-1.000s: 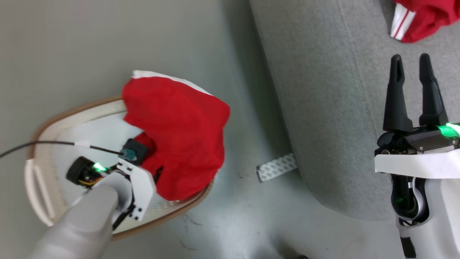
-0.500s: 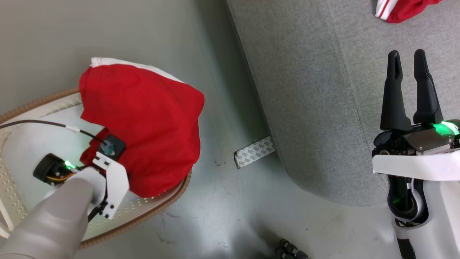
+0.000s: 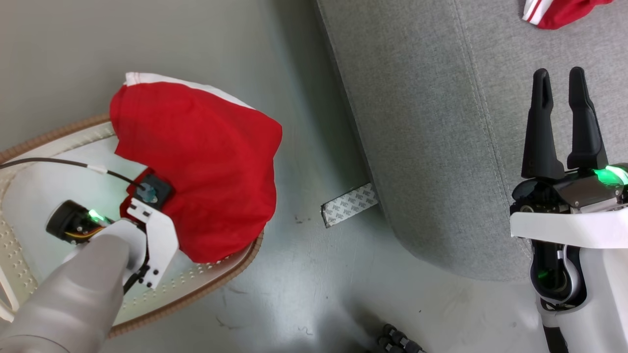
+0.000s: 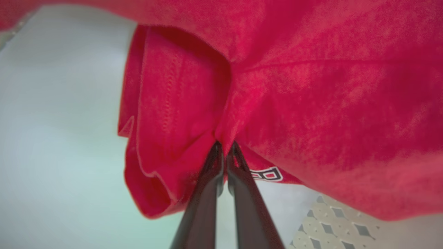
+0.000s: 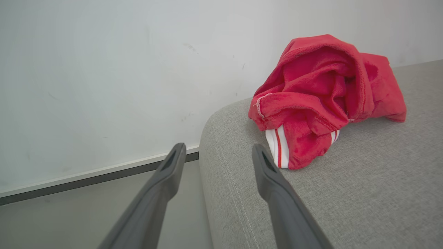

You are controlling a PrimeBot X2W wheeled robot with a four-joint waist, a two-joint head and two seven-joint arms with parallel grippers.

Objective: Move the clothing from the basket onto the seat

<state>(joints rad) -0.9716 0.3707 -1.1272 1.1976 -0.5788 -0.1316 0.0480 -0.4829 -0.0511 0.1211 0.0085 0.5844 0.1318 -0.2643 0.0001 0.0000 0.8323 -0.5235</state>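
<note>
The left gripper should lift the red garment by its fold (image 4: 227, 132) beside the lettering next, so that the right gripper can take it and move it onto the seat.
A red garment of the clothing (image 3: 206, 162) with a white edge is draped over the far right rim of the cream basket (image 3: 221, 279). In the left wrist view my left gripper (image 4: 225, 147) is shut, pinching a fold of this red garment (image 4: 311, 86) above the basket's pale inside (image 4: 52, 138). Black-and-white lettering peeks out beside the fingers. My right gripper (image 3: 559, 81) hovers open and empty over the grey seat (image 3: 441, 122). A second red garment with white stripes (image 5: 325, 100) lies bunched on the seat (image 5: 363, 193), just beyond the right gripper (image 5: 218, 152).
A strip of patterned tape (image 3: 349, 211) lies on the grey floor by the seat's corner. A black cable (image 3: 59, 164) runs across the basket to my left wrist. A white wall (image 5: 104, 69) stands behind the seat. A dark ridged object (image 3: 397, 340) sits at the bottom edge.
My left gripper has closed on the red fabric in the basket. The head camera shifted, sliding the whole scene leftward. The right gripper stays open over the seat.
</note>
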